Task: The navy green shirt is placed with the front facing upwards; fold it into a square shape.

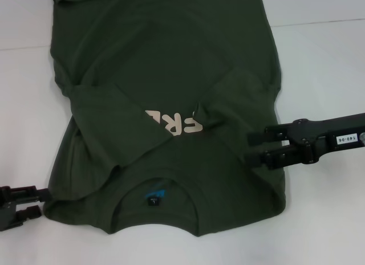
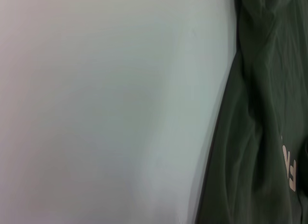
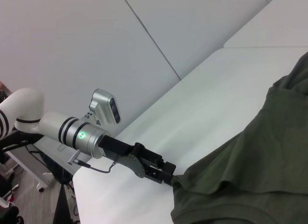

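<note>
I need to move my left gripper toward the collar before I close it on the shirt (image 1: 171, 60), because its fingers are over white table and stop at the shirt's shoulder corner's edge (image 1: 52, 203).
The navy green shirt (image 1: 171, 60) lies front up on the white table, collar (image 1: 159, 216) nearest me, with a blue label (image 1: 155, 195) inside it. Both sleeves are folded in over the chest and partly cover the cream print (image 1: 177, 121). My left gripper (image 1: 41, 202) is low at the shirt's near left shoulder corner, fingers apart, tips at the cloth edge; it also shows in the right wrist view (image 3: 168, 173). My right gripper (image 1: 251, 148) is open over the shirt's right side, near the folded sleeve. The shirt also shows in the left wrist view (image 2: 260, 137) and the right wrist view (image 3: 250, 156).
The white table (image 1: 325, 65) has bare surface to the right and left of the shirt. The shirt's hem runs out of the head view at the far edge. The right wrist view shows my left arm (image 3: 82, 135) and a pale panelled wall (image 3: 96, 41).
</note>
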Available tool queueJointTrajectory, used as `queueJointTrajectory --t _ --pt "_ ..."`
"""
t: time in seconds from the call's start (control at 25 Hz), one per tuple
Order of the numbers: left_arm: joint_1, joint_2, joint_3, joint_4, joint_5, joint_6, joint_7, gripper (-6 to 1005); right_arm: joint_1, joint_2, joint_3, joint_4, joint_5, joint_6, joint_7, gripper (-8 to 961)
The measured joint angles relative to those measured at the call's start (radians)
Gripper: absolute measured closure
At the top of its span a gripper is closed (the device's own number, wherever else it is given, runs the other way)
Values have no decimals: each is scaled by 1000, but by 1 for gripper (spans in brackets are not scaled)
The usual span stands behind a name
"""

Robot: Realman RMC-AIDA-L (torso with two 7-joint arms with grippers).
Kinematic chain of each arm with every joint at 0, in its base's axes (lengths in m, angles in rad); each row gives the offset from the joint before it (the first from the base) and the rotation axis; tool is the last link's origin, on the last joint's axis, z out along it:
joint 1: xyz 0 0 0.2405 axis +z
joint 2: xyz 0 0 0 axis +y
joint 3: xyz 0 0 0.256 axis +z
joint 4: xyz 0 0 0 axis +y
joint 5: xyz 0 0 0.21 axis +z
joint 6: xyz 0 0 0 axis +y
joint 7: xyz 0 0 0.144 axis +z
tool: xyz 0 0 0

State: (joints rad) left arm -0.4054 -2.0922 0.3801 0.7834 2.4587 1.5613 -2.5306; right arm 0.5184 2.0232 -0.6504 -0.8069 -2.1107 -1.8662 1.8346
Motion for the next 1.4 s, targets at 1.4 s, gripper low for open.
queueJointTrajectory --t 1.4 --pt "-51 8 16 -81 2 -26 -23 534 -4 -2 2 1 0 -2 0 27"
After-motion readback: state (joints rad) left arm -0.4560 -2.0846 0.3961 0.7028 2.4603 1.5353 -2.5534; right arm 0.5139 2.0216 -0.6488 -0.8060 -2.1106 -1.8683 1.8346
